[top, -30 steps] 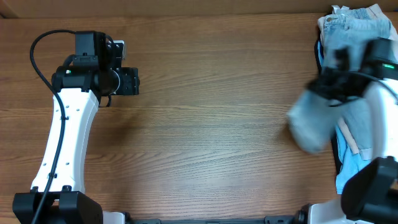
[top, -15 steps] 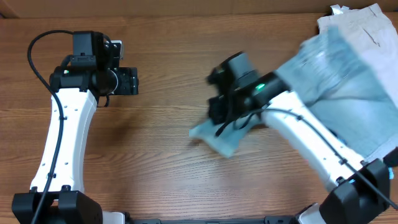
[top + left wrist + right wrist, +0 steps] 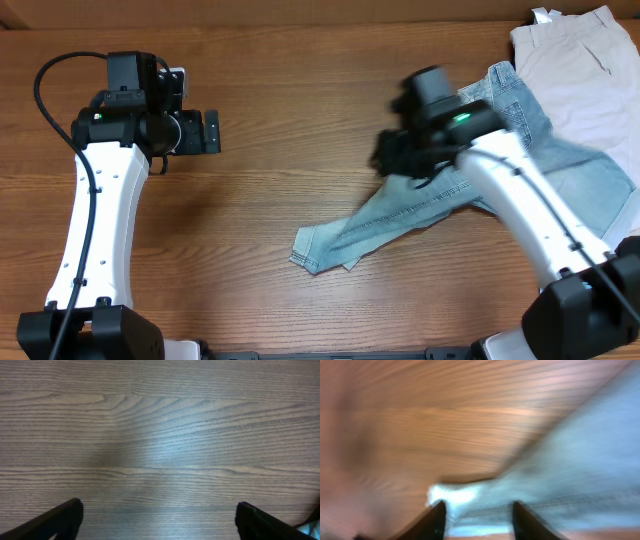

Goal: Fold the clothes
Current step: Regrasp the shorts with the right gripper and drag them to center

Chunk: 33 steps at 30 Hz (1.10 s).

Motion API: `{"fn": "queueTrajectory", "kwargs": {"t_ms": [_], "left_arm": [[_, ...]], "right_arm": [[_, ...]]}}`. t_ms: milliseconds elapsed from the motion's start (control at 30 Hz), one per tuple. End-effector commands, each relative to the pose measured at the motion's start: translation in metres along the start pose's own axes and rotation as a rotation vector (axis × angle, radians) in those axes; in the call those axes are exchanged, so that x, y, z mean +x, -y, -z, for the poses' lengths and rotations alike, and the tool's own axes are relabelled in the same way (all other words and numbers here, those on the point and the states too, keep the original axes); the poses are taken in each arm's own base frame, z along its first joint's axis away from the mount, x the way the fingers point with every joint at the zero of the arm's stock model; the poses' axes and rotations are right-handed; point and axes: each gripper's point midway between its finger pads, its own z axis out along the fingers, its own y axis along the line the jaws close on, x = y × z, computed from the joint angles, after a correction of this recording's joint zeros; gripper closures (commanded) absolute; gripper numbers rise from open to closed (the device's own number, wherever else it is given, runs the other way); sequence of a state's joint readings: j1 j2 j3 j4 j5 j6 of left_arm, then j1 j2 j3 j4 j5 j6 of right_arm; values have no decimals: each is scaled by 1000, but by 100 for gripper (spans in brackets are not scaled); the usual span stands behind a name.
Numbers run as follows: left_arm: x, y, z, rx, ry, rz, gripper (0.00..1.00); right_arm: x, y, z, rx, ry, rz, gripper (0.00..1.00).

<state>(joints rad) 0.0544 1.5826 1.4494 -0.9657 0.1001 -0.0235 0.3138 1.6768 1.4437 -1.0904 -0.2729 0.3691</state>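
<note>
My right gripper grips the edge of the jeans [image 3: 372, 228] at their waist end next, to draw them open and flat for folding.
The clothes, a pair of faded light-blue jeans [image 3: 372, 228], lie stretched across the wood from the right side toward the middle, one hemmed leg ending near the table's centre. My right gripper [image 3: 393, 160] hovers over the upper edge of the leg. In the blurred right wrist view its fingers [image 3: 438, 517] stand apart, open, with the denim [image 3: 580, 460] below and between them. Far to the left, my left gripper [image 3: 212, 132] is open wide over bare wood, and in its wrist view the left gripper [image 3: 157, 507] has nothing between its fingertips.
Beige trousers [image 3: 580, 60] lie at the back right corner, partly under the jeans' waist end. The right arm [image 3: 530, 215] crosses over the jeans. The wooden table [image 3: 280, 90] runs between the two arms.
The right arm swung the jeans from the right-hand pile out to the middle and they now lie spread on the wood. Its jaws have parted. The left jaws opened wider.
</note>
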Motion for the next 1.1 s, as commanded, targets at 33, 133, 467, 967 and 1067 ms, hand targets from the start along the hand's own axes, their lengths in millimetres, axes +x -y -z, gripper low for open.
{"fn": "queueTrajectory", "kwargs": {"t_ms": [33, 133, 467, 967, 1067], "left_arm": [[-7, -3, 3, -9, 17, 2, 0], [-8, -3, 4, -8, 21, 1, 0], [-11, -2, 2, -5, 29, 0, 0], [-16, -2, 1, -8, 50, -3, 0], [-22, -3, 1, -8, 72, -4, 0]], "right_arm": [[-29, 81, 28, 102, 78, -226, 40], [-27, 130, 32, 147, 74, -276, 33], [4, 215, -9, 244, 65, -389, 31], [-30, 224, -36, 197, 281, -315, 96], [-42, 204, -30, 126, 299, -276, 96]]}}
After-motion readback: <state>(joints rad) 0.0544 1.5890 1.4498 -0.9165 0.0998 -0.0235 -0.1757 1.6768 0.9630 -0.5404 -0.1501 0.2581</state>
